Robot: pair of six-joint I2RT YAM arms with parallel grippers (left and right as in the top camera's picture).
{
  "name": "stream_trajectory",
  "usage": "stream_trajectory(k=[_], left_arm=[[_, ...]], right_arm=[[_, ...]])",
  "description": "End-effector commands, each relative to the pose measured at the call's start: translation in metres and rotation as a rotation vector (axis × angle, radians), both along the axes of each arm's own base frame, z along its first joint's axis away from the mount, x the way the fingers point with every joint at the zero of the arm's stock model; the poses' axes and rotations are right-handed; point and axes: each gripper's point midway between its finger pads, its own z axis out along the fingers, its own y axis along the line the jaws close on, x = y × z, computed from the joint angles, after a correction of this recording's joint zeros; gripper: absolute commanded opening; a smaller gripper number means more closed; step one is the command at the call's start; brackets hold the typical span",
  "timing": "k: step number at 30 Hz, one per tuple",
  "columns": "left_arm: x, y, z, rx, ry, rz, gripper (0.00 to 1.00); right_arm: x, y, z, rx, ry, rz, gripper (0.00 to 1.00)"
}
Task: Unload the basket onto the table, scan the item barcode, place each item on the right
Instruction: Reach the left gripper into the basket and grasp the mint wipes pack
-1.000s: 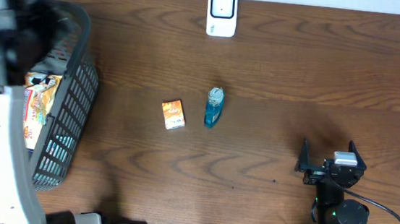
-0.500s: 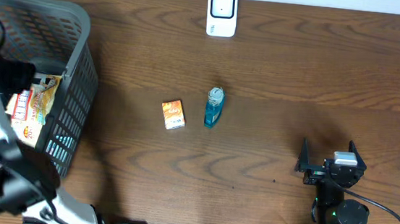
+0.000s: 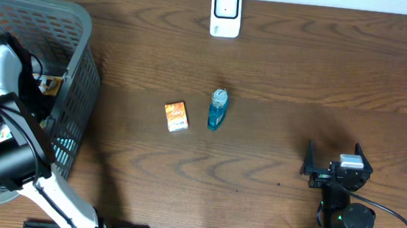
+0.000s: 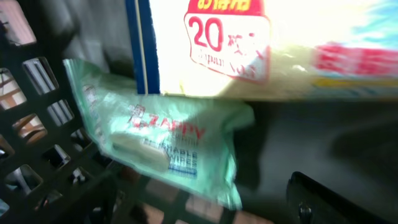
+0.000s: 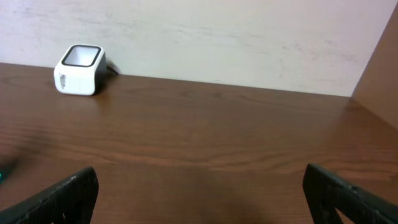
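Observation:
The robot will take hold of the green wipes pack next with its left gripper, near the pack's end beyond the ZAPPY lettering, so it can lift the pack out of the basket and lay it on the table.
My left arm reaches down into the grey mesh basket at the table's left end. In the left wrist view a green wipes pack lies on the basket floor under a pale box printed with "20". My left gripper hangs open just short of the pack, one dark finger showing at the lower right. The white scanner stands at the far edge. My right gripper rests open near the front right, nothing between its fingers.
An orange carton and a blue bottle lie mid-table, side by side. The scanner sits against the pale back wall in the right wrist view. The basket's mesh wall closes in on the left of the wipes pack.
My left arm has swung down into the basket and now covers most of the packs that showed inside it. The right arm has not moved.

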Motion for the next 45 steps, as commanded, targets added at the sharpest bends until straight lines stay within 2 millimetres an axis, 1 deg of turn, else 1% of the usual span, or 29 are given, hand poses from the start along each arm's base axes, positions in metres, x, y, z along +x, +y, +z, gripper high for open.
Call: stream_trajectory(k=[1, 5, 7, 8, 9, 10, 11, 12, 13, 14, 15, 16, 20, 23, 27, 30, 32, 33, 42, 43, 45], left_arm=[[-0.012, -0.006, -0.015, -0.006, 0.035, 0.012, 0.86], [-0.02, -0.011, -0.037, -0.007, 0.037, 0.012, 0.86], [-0.025, -0.014, -0.045, -0.011, 0.044, 0.012, 0.86], [-0.028, -0.015, -0.047, -0.014, 0.049, 0.012, 0.82], [-0.031, -0.017, -0.049, -0.018, 0.057, 0.012, 0.76], [-0.034, -0.018, -0.049, -0.024, 0.067, 0.011, 0.62], [-0.039, -0.021, -0.047, -0.036, 0.089, 0.011, 0.45], [-0.043, -0.022, -0.045, -0.041, 0.108, 0.009, 0.33], [-0.046, -0.023, -0.043, -0.042, 0.122, 0.005, 0.24], [-0.049, -0.023, -0.041, -0.043, 0.139, 0.001, 0.19], [-0.053, -0.023, -0.039, -0.042, 0.157, -0.004, 0.11], [-0.055, -0.022, -0.037, -0.04, 0.171, -0.009, 0.08], [-0.058, -0.021, -0.029, -0.034, 0.18, -0.014, 0.07], [-0.05, -0.017, -0.014, -0.01, 0.139, -0.013, 0.07], [-0.034, -0.008, 0.018, 0.053, 0.028, -0.009, 0.07], [-0.024, -0.002, 0.046, 0.115, -0.081, -0.005, 0.07], [-0.022, -0.001, 0.062, 0.148, -0.14, -0.003, 0.07], [-0.022, -0.001, 0.073, 0.173, -0.182, -0.001, 0.07], [-0.022, -0.003, 0.137, 0.323, -0.462, 0.008, 0.07], [-0.02, -0.006, 0.15, 0.339, -0.538, 0.01, 0.07], [-0.013, -0.012, 0.167, 0.345, -0.65, 0.0, 0.07]], right_arm=[[0.0, 0.0, 0.0, 0.011, 0.0, -0.004, 0.99], [0.0, 0.0, 0.0, 0.011, 0.0, -0.004, 0.99], [0.0, 0.0, 0.0, 0.011, 0.0, -0.004, 0.99], [0.0, 0.0, 0.0, 0.011, 0.0, -0.004, 0.99], [0.0, 0.0, 0.0, 0.011, 0.0, -0.004, 0.99], [0.0, 0.0, 0.0, 0.011, 0.0, -0.004, 0.99], [0.0, 0.0, 0.0, 0.011, 0.0, -0.004, 0.99], [0.0, 0.0, 0.0, 0.011, 0.0, -0.004, 0.99], [0.0, 0.0, 0.0, 0.011, 0.0, -0.004, 0.99], [0.0, 0.0, 0.0, 0.011, 0.0, -0.004, 0.99], [0.0, 0.0, 0.0, 0.011, 0.0, -0.004, 0.99], [0.0, 0.0, 0.0, 0.011, 0.0, -0.004, 0.99], [0.0, 0.0, 0.0, 0.011, 0.0, -0.004, 0.99], [0.0, 0.0, 0.0, 0.011, 0.0, -0.004, 0.99], [0.0, 0.0, 0.0, 0.011, 0.0, -0.004, 0.99], [0.0, 0.0, 0.0, 0.011, 0.0, -0.004, 0.99], [0.0, 0.0, 0.0, 0.011, 0.0, -0.004, 0.99], [0.0, 0.0, 0.0, 0.011, 0.0, -0.004, 0.99], [0.0, 0.0, 0.0, 0.011, 0.0, -0.004, 0.99], [0.0, 0.0, 0.0, 0.011, 0.0, -0.004, 0.99], [0.0, 0.0, 0.0, 0.011, 0.0, -0.004, 0.99]])
